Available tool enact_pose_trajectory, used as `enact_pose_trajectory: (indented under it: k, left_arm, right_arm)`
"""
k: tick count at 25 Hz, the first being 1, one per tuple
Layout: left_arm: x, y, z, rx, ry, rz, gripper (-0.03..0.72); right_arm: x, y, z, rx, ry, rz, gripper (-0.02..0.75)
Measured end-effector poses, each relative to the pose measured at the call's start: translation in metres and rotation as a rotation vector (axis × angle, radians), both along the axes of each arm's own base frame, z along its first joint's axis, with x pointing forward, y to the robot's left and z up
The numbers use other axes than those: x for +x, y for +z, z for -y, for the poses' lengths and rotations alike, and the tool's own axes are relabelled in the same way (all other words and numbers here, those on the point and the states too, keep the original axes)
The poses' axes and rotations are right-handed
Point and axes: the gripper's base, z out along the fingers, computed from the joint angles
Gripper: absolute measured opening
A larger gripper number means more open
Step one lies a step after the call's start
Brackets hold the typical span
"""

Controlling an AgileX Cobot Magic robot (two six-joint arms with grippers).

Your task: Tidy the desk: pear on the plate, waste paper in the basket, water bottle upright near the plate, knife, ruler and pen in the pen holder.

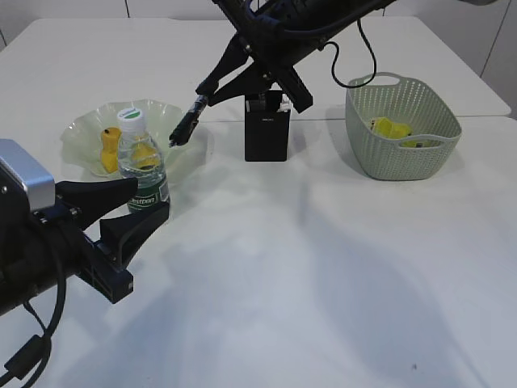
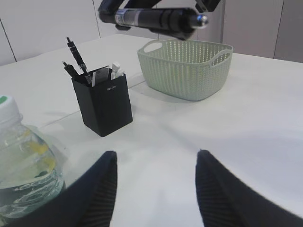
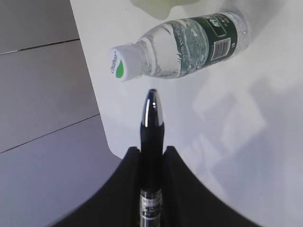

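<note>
The black and clear pen has its back end half covered by my right gripper's fingers, so my left gripper should grab the pen by its loose writing tip end [image 1: 184,129] [image 2: 180,21].
The water bottle [image 1: 142,166] stands upright in front of the plate [image 1: 174,121], where the pear [image 1: 108,149] lies. My left gripper [image 1: 150,199] is open just beside the bottle; in the left wrist view [image 2: 156,158] nothing is between its fingers and the bottle [image 2: 23,175] is left of them. My right gripper [image 1: 203,93] is shut on a black pen [image 1: 188,120], held slanting in the air left of the pen holder [image 1: 266,131]. Black sticks and a white piece poke out of the holder [image 2: 106,106]; knife and ruler I cannot tell apart. Waste paper [image 1: 392,128] lies in the basket [image 1: 401,153].
The right arm [image 1: 283,32] reaches in from the back over the pen holder. The desk [image 1: 323,275] has a seam across it behind the holder. The right wrist view shows the pen [image 3: 152,127] pointing toward the bottle [image 3: 189,42].
</note>
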Motion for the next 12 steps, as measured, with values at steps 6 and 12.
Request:
enact_pose_trajectory:
  k: [6, 12]
  left_arm:
    - [0.0004, 0.0003, 0.0002, 0.058, -0.008, 0.049, 0.376]
    - [0.0009, 0.0017, 0.0024, 0.156, -0.043, 0.137, 0.376]
  right_arm:
    - [0.0000, 0.0002, -0.0001, 0.002, 0.001, 0.001, 0.088]
    - [-0.0004, 0.0020, -0.0016, 0.028, 0.006, -0.001, 0.088]
